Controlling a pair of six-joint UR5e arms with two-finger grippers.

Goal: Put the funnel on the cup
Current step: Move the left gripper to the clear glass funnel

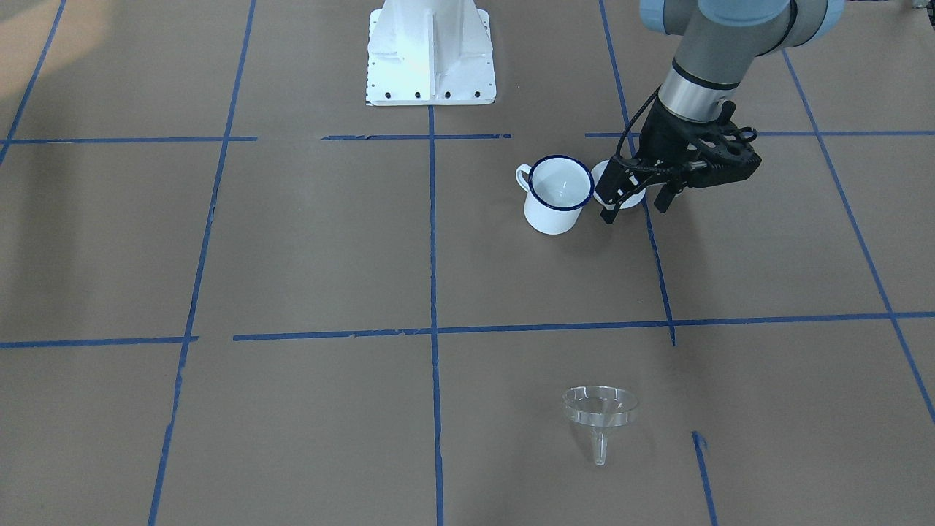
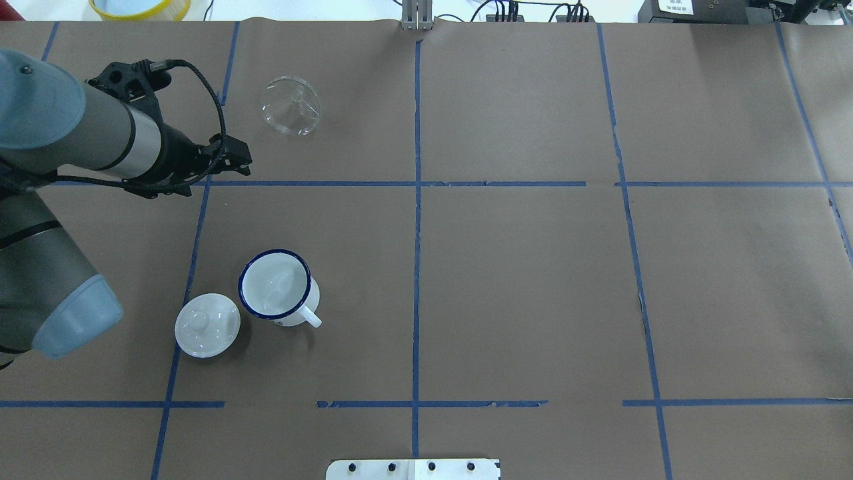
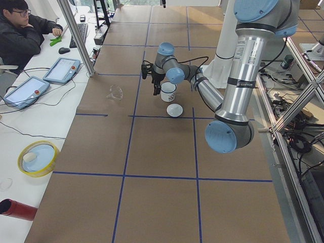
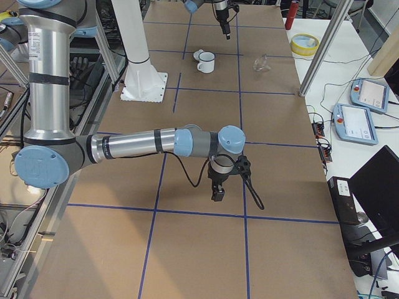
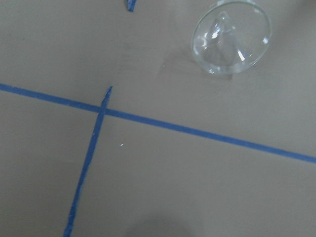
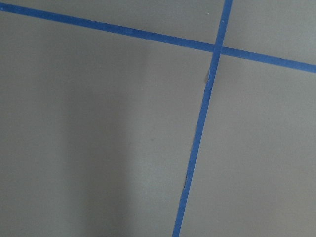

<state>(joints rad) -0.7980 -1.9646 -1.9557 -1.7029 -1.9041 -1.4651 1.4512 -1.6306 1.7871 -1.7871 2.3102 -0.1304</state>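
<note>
My left gripper reaches the clear funnel and grabs it by its wide rim [image 1: 600,394] next, to set it on the cup [image 1: 556,193].
The clear funnel [image 1: 600,409] lies on its side on the brown paper, far from the robot; it also shows in the overhead view [image 2: 290,105] and at the top of the left wrist view [image 5: 231,37]. The white cup [image 1: 556,193] with a dark blue rim stands upright and empty [image 2: 275,285]. My left gripper [image 1: 634,212] [image 2: 232,157] is open and empty, raised above the table between the cup and the funnel. My right gripper [image 4: 218,188] shows only in the exterior right view, over bare paper; I cannot tell whether it is open or shut.
A round white knobbed lid [image 2: 207,325] lies beside the cup, on its left in the overhead view. The robot's white base [image 1: 431,55] stands at the near edge. A yellow bowl [image 3: 38,158], a red cylinder [image 3: 17,209] and tablets sit on the side bench by an operator [image 3: 25,33].
</note>
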